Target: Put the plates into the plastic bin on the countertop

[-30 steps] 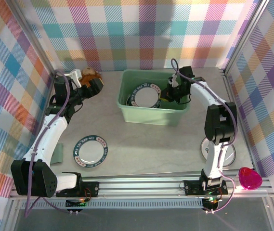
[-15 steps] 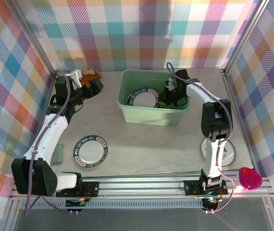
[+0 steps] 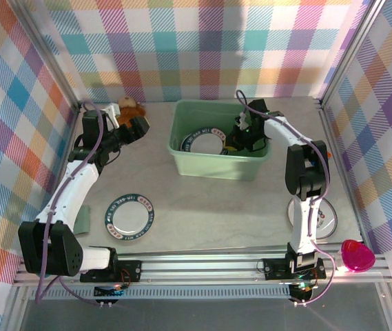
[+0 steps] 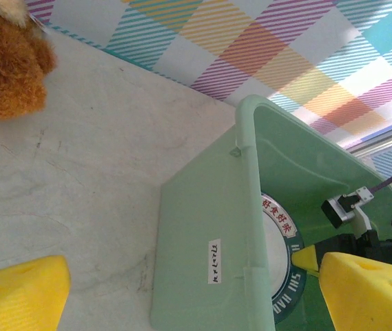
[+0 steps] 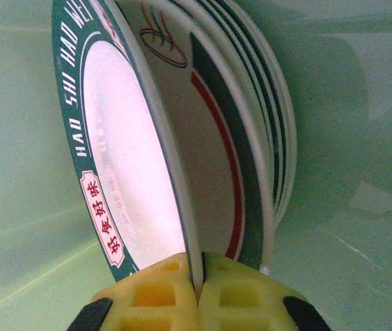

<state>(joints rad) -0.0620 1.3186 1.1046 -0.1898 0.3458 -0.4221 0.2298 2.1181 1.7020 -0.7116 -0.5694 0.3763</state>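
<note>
I should open my right gripper now, because the held plate is standing on edge low inside the bin (image 3: pixel 213 167), close beside the other leaning plates.
The mint-green plastic bin (image 3: pixel 213 167) stands at the back middle of the grey countertop (image 3: pixel 209 207). My right gripper (image 5: pixel 199 276) reaches down inside it, shut on the rim of a teal-rimmed white plate (image 5: pixel 123 158) held on edge. Behind that plate several more plates (image 5: pixel 254 138) lean against the bin wall. From above, the held plate (image 3: pixel 202 141) shows inside the bin beside the right gripper (image 3: pixel 240 141). Another teal-rimmed plate (image 3: pixel 129 216) lies flat at the front left. A further plate (image 3: pixel 324 219) lies at the front right, partly behind the right arm. My left gripper (image 3: pixel 140 127) hangs open left of the bin (image 4: pixel 202 227).
A brown stuffed toy (image 3: pixel 130 107) sits in the back left corner, close to the left gripper. A pink object (image 3: pixel 357 255) rests at the front right rail. Plaid walls and aluminium rails close in the countertop on three sides.
The right gripper has shifted a little left and deeper into the bin with the plate. The left arm has moved slightly.
</note>
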